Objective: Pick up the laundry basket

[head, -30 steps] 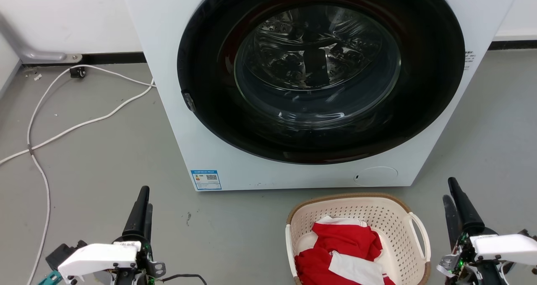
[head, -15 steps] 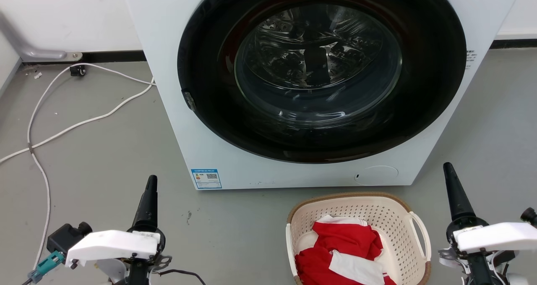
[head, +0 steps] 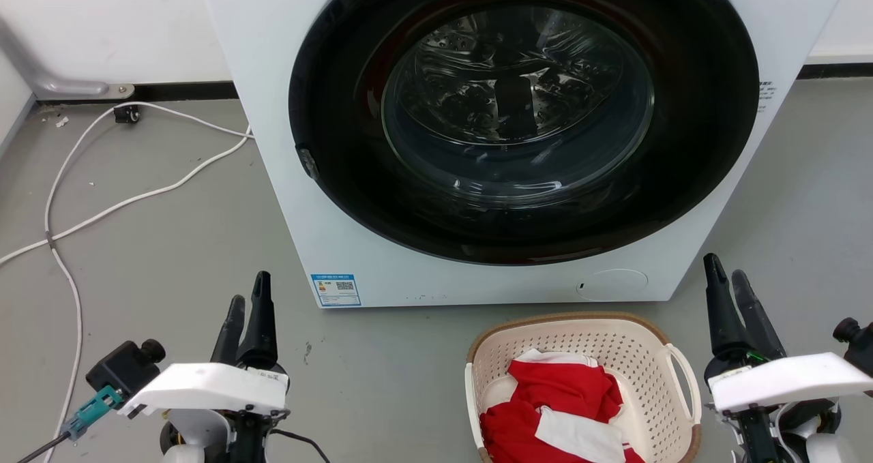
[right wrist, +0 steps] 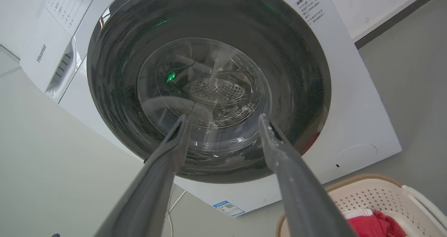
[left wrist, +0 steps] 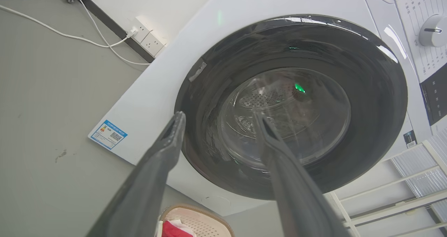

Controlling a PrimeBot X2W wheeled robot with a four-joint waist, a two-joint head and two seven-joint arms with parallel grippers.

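Observation:
I should next pick up the basket (head: 600, 346) with my right gripper by its slim loop handle (head: 691, 381), because the basket is far too wide for the gripper's fingers.
The laundry basket (head: 600, 346) is a cream perforated oval with a brown rim, standing on the floor in front of the washer at the lower right of the head view. Red and white clothes (head: 559, 401) lie in it. A loop handle (head: 684, 381) sticks out on its right side. My right gripper (head: 723, 266) is open, just right of the basket and apart from it. My left gripper (head: 249, 289) is open too, well to the basket's left over bare floor. The basket's rim (left wrist: 199, 212) peeks in at the bottom of the left wrist view, and the basket's wall (right wrist: 377, 198) at the lower right of the right wrist view. Both wrist views show fingers spread with nothing between them: left gripper (left wrist: 220, 115), right gripper (right wrist: 224, 117).
A white front-loading washer (head: 327, 197) with a shut dark glass door (head: 518, 108) stands right behind the basket. White cables (head: 136, 197) trail over the grey floor at the left. Wall sockets (left wrist: 146, 38) sit by the skirting. A white rack (left wrist: 401, 181) stands beside the washer.
Both grippers have moved up the head view toward the washer and turned at the wrist, so two fingers of each now show. The basket has stayed put.

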